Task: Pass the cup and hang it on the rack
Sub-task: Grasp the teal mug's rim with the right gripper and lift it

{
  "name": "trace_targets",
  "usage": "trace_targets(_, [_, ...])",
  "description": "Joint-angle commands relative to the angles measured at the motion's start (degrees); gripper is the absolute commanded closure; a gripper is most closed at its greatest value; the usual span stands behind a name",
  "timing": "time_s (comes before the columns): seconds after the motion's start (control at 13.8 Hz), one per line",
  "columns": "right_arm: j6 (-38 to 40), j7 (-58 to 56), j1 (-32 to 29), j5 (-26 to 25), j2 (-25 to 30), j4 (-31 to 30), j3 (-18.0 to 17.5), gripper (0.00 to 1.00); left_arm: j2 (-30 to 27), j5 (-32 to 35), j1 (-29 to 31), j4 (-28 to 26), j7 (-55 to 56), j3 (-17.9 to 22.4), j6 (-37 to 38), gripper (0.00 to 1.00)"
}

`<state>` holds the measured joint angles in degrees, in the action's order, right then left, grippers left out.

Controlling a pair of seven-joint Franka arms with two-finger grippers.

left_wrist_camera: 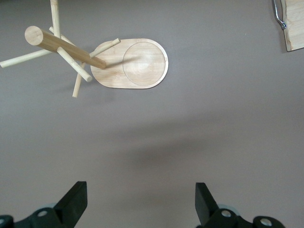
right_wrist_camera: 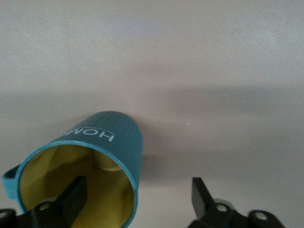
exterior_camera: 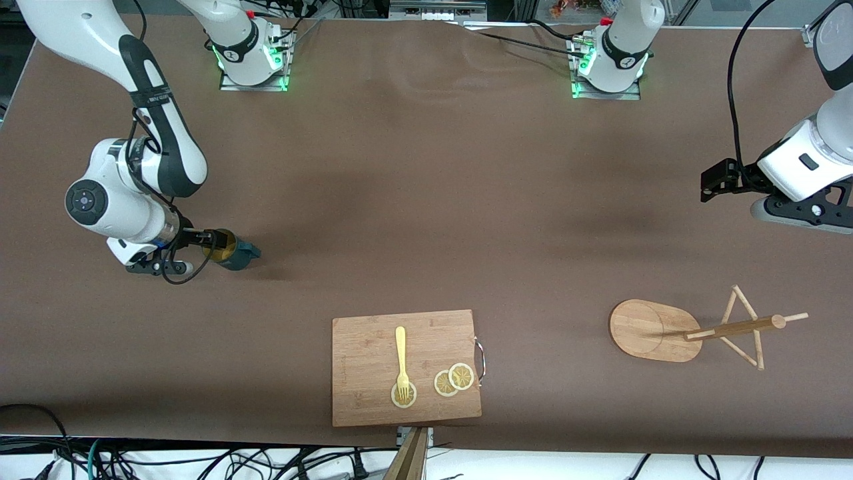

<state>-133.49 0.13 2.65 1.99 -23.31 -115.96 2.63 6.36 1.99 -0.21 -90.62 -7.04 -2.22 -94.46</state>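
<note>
I will take hold of the teal cup by its rim (right_wrist_camera: 128,175) with my right gripper, so that the teal cup's handle (right_wrist_camera: 9,181) stays free to hang on the rack.
The teal cup (exterior_camera: 238,253) with its mustard inside stands on the table near the right arm's end. My right gripper (exterior_camera: 212,241) is open at its rim. In the right wrist view one finger (right_wrist_camera: 76,192) is inside the cup (right_wrist_camera: 116,135) and the other is outside, with the cup's wall between them. The bamboo rack (exterior_camera: 650,330) stands near the left arm's end, its post and pegs (exterior_camera: 733,328) upright. My left gripper (exterior_camera: 708,187) is open and empty, up over the table near the rack. The rack also shows in the left wrist view (left_wrist_camera: 142,66), ahead of that gripper (left_wrist_camera: 141,194).
A rectangular wooden cutting board (exterior_camera: 366,393) lies near the table's front edge, with a yellow fork (exterior_camera: 401,353) and lemon slices (exterior_camera: 454,380) on it. Its corner shows in the left wrist view (left_wrist_camera: 295,23). Cables hang below the front edge.
</note>
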Motion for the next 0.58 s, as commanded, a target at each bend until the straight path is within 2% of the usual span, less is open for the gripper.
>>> trace_targets(0.0, [-1.3,0.6,0.1,0.7,0.5,-1.1,-0.3,0.42,-0.4,-0.1,0.0,0.6,0.0,0.0,0.9,0.0])
trace_targets(0.15, [-1.0,0.6,0.1,0.7,0.5,-1.0,-0.3,0.67,-0.4,-0.1,0.0,0.7,0.0,0.0,0.9,0.0])
trace_targets(0.36, [-0.7,0.6,0.1,0.7,0.5,-0.8,-0.3,0.85,-0.4,-0.1,0.0,0.6,-0.1,-0.1,0.9,0.0])
trace_targets(0.51, [-0.7,0.6,0.1,0.7,0.5,-0.7,-0.3,1.0,-0.4,-0.1,0.0,0.6,-0.1,0.0,0.9,0.0])
